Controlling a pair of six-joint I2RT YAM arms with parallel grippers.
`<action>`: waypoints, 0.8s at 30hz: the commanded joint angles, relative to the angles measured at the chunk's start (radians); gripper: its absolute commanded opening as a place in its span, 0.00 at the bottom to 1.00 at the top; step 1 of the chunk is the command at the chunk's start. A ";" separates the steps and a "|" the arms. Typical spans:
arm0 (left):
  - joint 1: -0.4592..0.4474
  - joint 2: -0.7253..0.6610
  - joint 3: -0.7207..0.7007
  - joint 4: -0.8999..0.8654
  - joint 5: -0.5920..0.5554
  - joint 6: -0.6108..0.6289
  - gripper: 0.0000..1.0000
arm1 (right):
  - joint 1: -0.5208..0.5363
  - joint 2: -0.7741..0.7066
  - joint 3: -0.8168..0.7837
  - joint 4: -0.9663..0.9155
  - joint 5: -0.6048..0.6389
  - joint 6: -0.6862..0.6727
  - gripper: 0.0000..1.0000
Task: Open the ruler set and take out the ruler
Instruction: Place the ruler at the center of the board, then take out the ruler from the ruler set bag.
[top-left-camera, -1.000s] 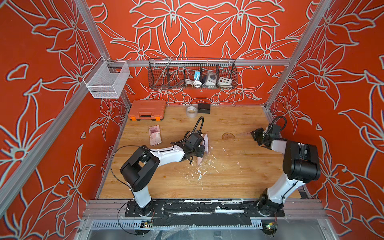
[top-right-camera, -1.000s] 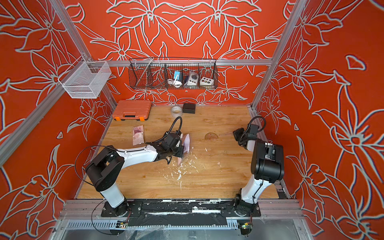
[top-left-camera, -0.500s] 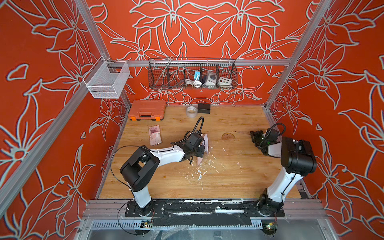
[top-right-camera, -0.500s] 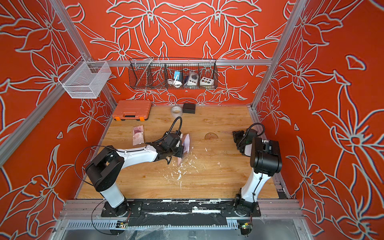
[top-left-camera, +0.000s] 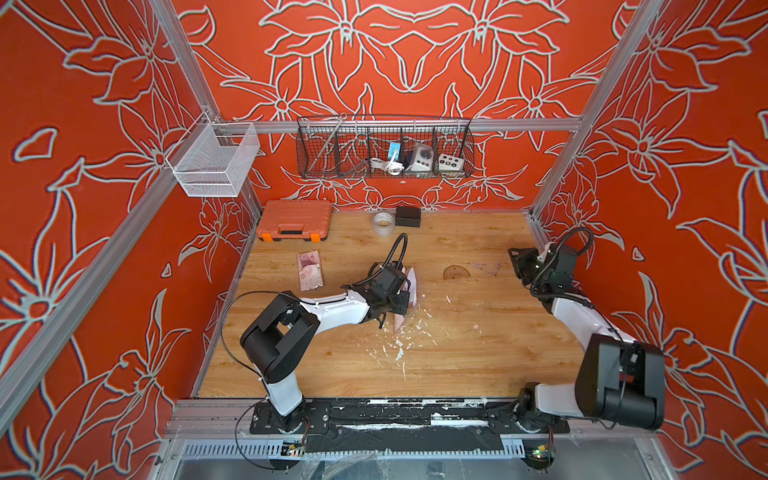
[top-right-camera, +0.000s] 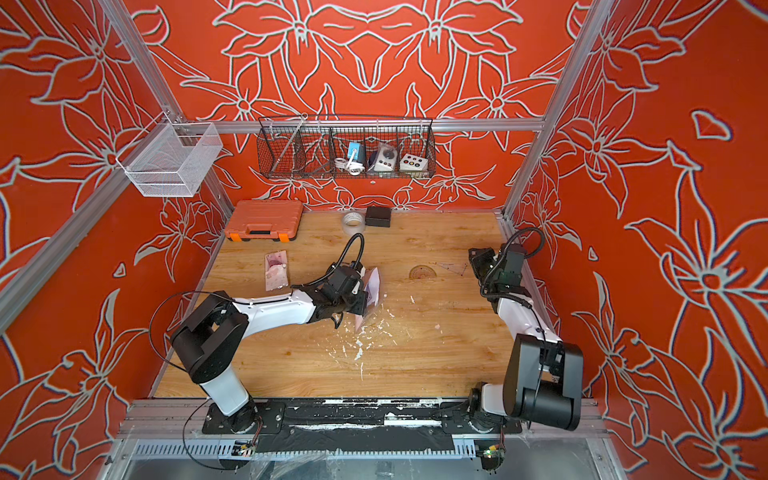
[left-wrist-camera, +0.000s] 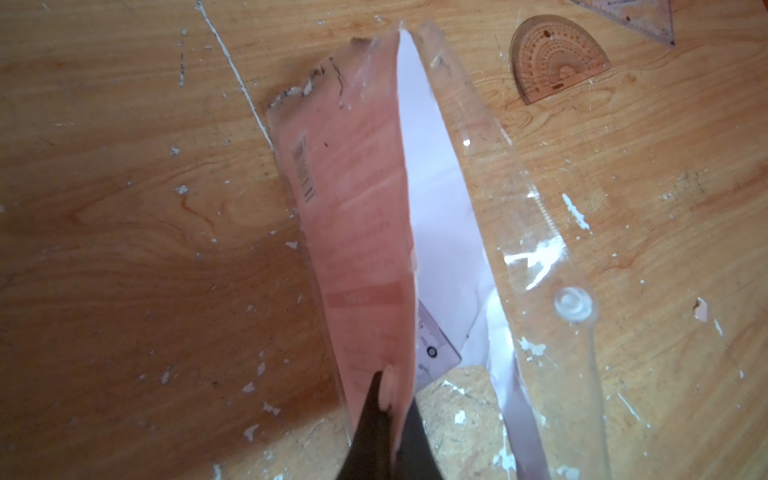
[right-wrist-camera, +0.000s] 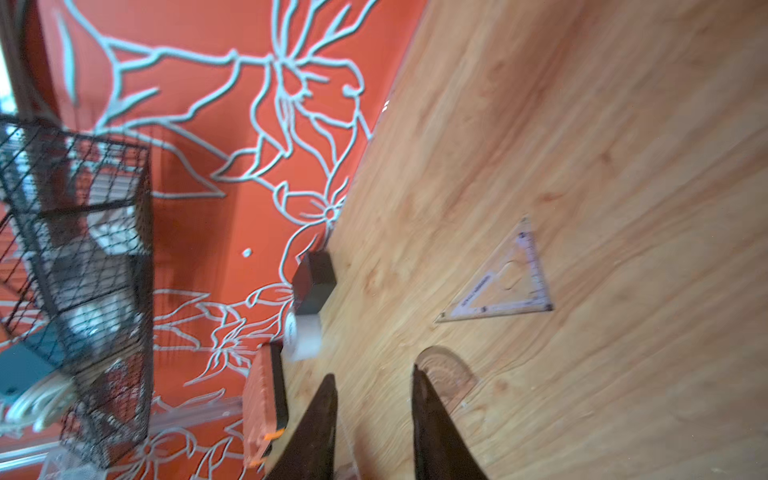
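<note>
The ruler (left-wrist-camera: 434, 343) needs to come out of the ruler set. My right gripper should next grab the ruler's edge that faces the ruler set's opening.
The ruler set (left-wrist-camera: 361, 216) is a clear pouch with a pink card, tilted up off the table (top-left-camera: 478, 345) in both top views (top-left-camera: 410, 284) (top-right-camera: 373, 286). My left gripper (left-wrist-camera: 392, 395) is shut on its pink side near the open mouth. A ruler (left-wrist-camera: 434, 343) with tick marks shows inside the pouch. A protractor (top-left-camera: 456, 272) (right-wrist-camera: 451, 374) and a clear set square (right-wrist-camera: 505, 284) lie flat on the wood. My right gripper (right-wrist-camera: 372, 374) stands open near the right wall (top-left-camera: 519, 259), just past the set square, with nothing between its fingers.
An orange tool case (top-left-camera: 295, 220), a tape roll (top-left-camera: 383, 223) and a black box (top-left-camera: 408, 216) sit along the back wall. A pink packet (top-left-camera: 309, 270) lies at the left. White scraps (top-left-camera: 399, 336) litter the middle. A wire basket (top-left-camera: 384, 151) hangs on the back wall.
My right gripper has gone from shut to open and its arm has shifted a little by the right wall. The left gripper and the pouch have stayed put.
</note>
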 joint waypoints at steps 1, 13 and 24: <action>-0.004 -0.012 -0.025 -0.021 0.002 0.007 0.00 | 0.144 0.007 0.103 -0.233 -0.141 -0.218 0.29; -0.005 -0.014 -0.051 0.025 0.016 0.001 0.00 | 0.571 0.235 0.222 -0.388 -0.219 -0.484 0.21; -0.008 -0.025 -0.057 0.028 -0.002 0.020 0.00 | 0.658 0.422 0.286 -0.404 -0.157 -0.519 0.21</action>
